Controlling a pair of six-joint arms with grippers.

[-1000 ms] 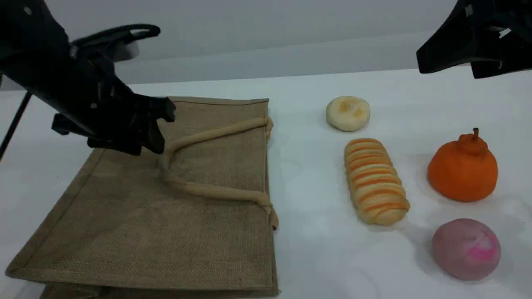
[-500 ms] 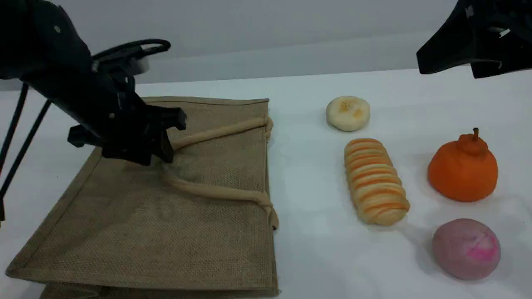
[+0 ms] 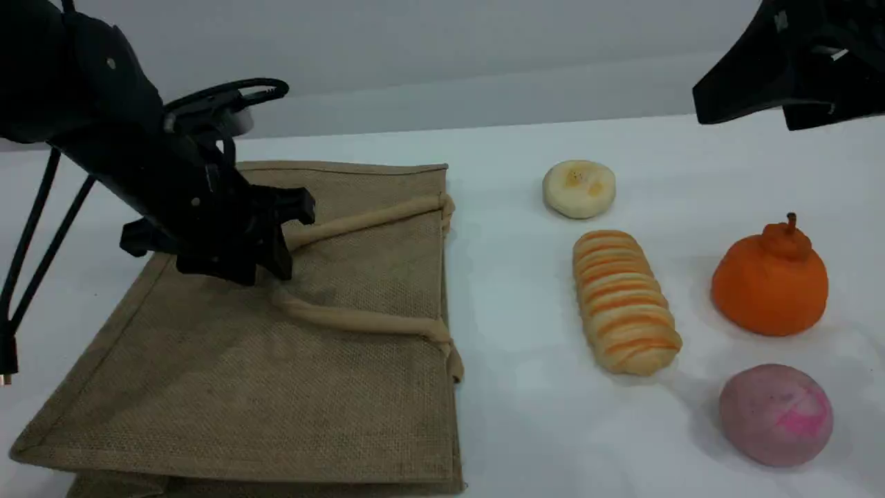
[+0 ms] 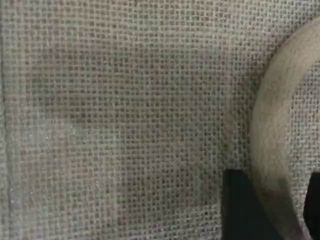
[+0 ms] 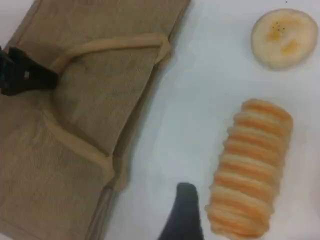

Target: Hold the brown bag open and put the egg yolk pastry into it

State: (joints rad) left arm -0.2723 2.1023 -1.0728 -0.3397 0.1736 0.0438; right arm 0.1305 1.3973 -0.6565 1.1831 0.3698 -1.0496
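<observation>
My left gripper takes hold of the bag by the bend of that handle next. The brown bag lies flat with only its looped handle raised.
The brown bag lies flat on the left of the table, its beige handle looping across its top face. My left gripper is down on the bag at the bend of that handle. In the left wrist view the jute weave fills the frame, and the handle runs between the two dark tips of the left gripper, which is open. The egg yolk pastry sits alone at the back right of the bag. My right gripper hangs high at the top right, open and empty, one fingertip showing above the table.
A striped orange loaf lies in front of the pastry. An orange pear-shaped fruit and a pink ball stand further right. Black cables trail from the left arm at the left edge.
My left gripper has come down and to the right, and now straddles the bend of the bag's handle. The right arm, the bag and the foods have not moved.
</observation>
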